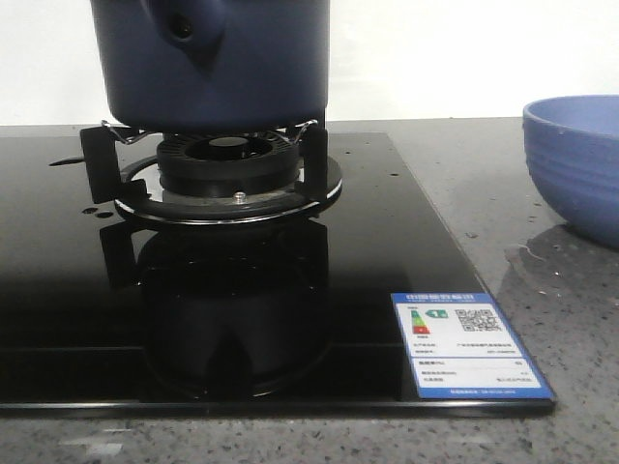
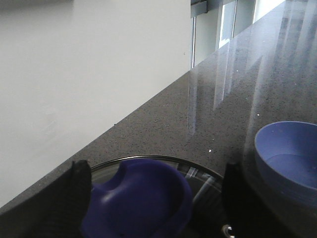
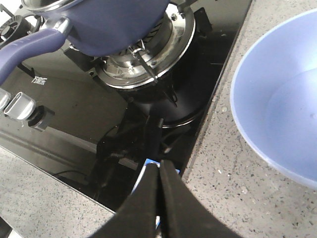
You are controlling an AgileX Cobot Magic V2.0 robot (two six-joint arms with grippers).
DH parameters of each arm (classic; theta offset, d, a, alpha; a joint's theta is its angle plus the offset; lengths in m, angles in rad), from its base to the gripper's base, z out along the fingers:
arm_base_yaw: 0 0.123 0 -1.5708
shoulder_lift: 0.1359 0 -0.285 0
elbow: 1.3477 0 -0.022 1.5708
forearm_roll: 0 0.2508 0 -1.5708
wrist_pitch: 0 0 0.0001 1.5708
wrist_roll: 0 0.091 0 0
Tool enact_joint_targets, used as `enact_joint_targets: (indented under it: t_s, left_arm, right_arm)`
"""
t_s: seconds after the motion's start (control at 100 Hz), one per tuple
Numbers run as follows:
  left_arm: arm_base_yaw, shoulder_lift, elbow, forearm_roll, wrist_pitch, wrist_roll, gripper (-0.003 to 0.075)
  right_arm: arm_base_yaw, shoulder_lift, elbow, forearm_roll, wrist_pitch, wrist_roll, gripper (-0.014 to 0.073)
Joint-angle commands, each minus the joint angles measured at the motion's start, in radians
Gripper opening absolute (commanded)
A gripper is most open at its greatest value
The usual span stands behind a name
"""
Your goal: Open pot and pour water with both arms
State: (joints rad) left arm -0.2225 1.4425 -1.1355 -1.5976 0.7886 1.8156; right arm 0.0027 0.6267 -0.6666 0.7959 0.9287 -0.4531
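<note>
The blue knob [image 2: 141,198] above the dark lid [image 2: 205,193] is still beyond the fingers of my left gripper in the left wrist view, so my left gripper should move down about 3 cm toward the knob before it closes on it.
The dark navy pot [image 1: 218,68] stands on the gas burner [image 1: 227,169]; its top is cut off in the front view. In the left wrist view its glass lid [image 2: 210,181] carries a big blue knob [image 2: 141,198]. My left gripper [image 2: 156,201] is open, both fingers still short of the knob, the jaws apart. In the right wrist view the pot [image 3: 114,25] and its long blue handle [image 3: 25,52] show. My right gripper [image 3: 159,173] is shut and empty, above the hob's front corner. Neither gripper shows in the front view.
A light blue ribbed bowl [image 1: 580,164] stands on the grey counter to the right of the hob; it also shows in the left wrist view [image 2: 287,158] and the right wrist view [image 3: 282,99]. The black glass hob [image 1: 58,290] has a blue label [image 1: 469,343] and control knobs [image 3: 17,104].
</note>
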Motion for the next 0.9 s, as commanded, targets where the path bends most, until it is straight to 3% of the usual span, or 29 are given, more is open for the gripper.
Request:
enact_joint_targets:
  t_s: [0.0,0.14,0.42,0.89]
  left_arm:
    - [0.005,-0.01,-0.037,-0.055,-0.006,0.003,0.0498]
    - [0.005,0.011,-0.039,-0.062,-0.065,0.005,0.057]
    - [0.005,0.016,-0.039,-0.062,-0.103,0.012,0.0575]
    - [0.005,0.064,-0.039,-0.146,0.033,0.012,0.0563]
  right_arm:
    - [0.003,0.01,-0.033,0.033,-0.04,-0.016,-0.0069]
    - [0.003,0.01,-0.033,0.033,-0.04,-0.016,-0.0069]
    - [0.003,0.01,-0.033,0.033,-0.053,-0.016,-0.0069]
    - [0.003,0.01,-0.033,0.033,-0.066,-0.016,-0.0069]
